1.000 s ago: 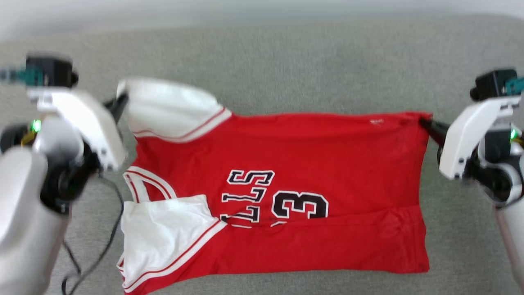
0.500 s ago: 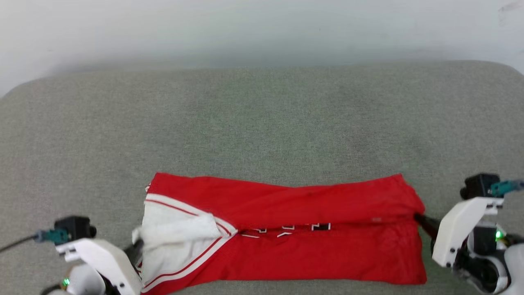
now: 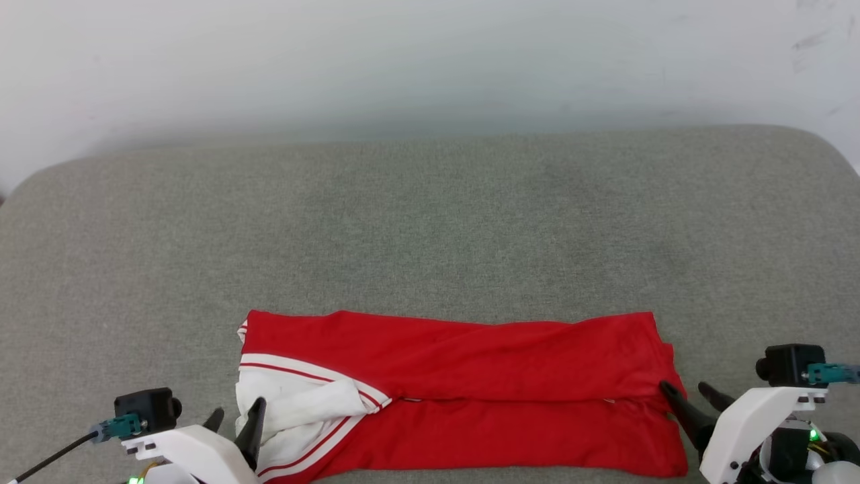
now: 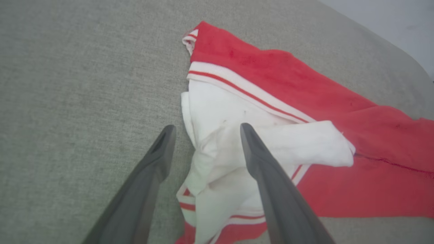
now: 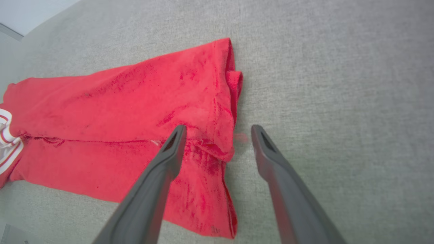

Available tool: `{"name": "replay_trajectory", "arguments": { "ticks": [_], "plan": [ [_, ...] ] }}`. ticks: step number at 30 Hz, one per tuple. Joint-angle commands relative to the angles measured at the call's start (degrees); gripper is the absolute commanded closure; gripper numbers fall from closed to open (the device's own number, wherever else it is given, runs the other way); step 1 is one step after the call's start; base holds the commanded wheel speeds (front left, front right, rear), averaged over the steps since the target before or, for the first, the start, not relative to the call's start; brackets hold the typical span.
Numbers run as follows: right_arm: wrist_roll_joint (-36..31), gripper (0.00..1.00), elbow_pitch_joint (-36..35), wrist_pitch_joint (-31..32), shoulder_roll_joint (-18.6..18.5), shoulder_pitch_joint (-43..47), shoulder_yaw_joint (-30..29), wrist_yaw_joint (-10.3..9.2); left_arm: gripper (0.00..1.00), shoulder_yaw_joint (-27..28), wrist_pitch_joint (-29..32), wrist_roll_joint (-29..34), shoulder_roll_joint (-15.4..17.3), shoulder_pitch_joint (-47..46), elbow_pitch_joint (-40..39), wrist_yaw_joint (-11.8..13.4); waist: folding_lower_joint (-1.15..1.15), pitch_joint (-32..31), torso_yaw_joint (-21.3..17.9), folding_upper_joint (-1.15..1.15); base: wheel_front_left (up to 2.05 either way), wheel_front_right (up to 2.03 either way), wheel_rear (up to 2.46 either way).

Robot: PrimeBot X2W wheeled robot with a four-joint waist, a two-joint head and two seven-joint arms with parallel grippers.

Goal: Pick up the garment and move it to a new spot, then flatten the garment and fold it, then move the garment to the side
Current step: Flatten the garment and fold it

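Observation:
My right gripper grabs the garment by its layered hem edge (image 3: 670, 386) next, where the folds stand up. The long red band (image 3: 484, 359) lies flat.
The garment (image 3: 470, 396) lies folded into a long red band near the front edge of the grey padded surface (image 3: 430, 235). Its white sleeve with stripe trim (image 3: 295, 400) bunches at the band's left end, and the letters and number are hidden inside the fold. My left gripper (image 3: 236, 415) is open at that end. In the left wrist view the left gripper (image 4: 206, 130) straddles the crumpled white sleeve (image 4: 230, 135) without gripping it. My right gripper (image 3: 686, 391) is open at the right end. In the right wrist view the right gripper (image 5: 218, 130) spans the red hem corner of the garment (image 5: 135, 91).
The grey padded surface stretches wide behind and to both sides of the garment. A pale wall (image 3: 430, 60) stands behind it. A dark cable (image 3: 47, 460) trails from the left wrist camera at the lower left.
The garment's far half was brought forward over the near half, hiding the print. Both grippers have let go of the cloth and opened. The head camera has tilted up.

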Motion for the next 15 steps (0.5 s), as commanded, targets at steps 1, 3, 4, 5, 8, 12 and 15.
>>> {"name": "replay_trajectory", "arguments": {
  "ticks": [1,3,4,5,8,12,15],
  "plan": [
    [-0.3,0.00,-2.4,-1.7,-0.3,1.4,-0.3,-0.02,0.00,-0.4,-2.6,2.4,-0.1,-0.9,-1.4,0.8,0.01,-1.2,-0.2,0.00,0.00,0.00,0.00],
    [-0.5,0.00,-4.8,-2.5,-0.5,1.9,-0.8,-0.02,0.00,-0.8,-5.3,5.0,-0.1,-1.0,-3.2,2.0,0.01,-1.7,-0.5,0.00,0.00,0.00,0.00],
    [-0.7,0.00,-5.9,-2.5,-0.7,2.1,-1.1,-0.02,0.00,-1.1,-6.5,6.3,-0.1,-1.1,-4.2,2.5,0.01,-2.0,-0.6,0.00,0.00,0.00,0.00],
    [-0.8,0.00,-7.0,-2.2,-0.9,2.2,-1.6,-0.02,0.00,-1.5,-7.4,7.5,-0.1,-1.2,-5.3,2.9,0.01,-2.1,-0.7,0.00,0.00,0.00,0.00],
    [-1.2,0.00,-8.9,0.0,-1.5,2.4,-3.9,-0.02,0.00,-2.1,-10.7,10.7,-0.4,-1.8,-8.4,4.3,0.01,-2.4,-0.7,0.00,0.00,0.00,0.00],
    [-2.2,0.00,-9.6,5.6,-2.7,1.3,-7.6,-0.02,0.00,-2.2,-15.3,14.8,-1.1,-2.3,-12.1,6.9,0.01,-2.1,0.1,0.00,0.00,0.00,0.00],
    [-2.6,0.00,-9.1,11.2,-3.6,0.1,-9.8,-0.02,0.00,-2.6,-18.2,17.4,-1.7,-3.4,-14.4,8.2,0.01,-1.5,1.4,0.00,0.00,0.00,0.00]
  ]
}}
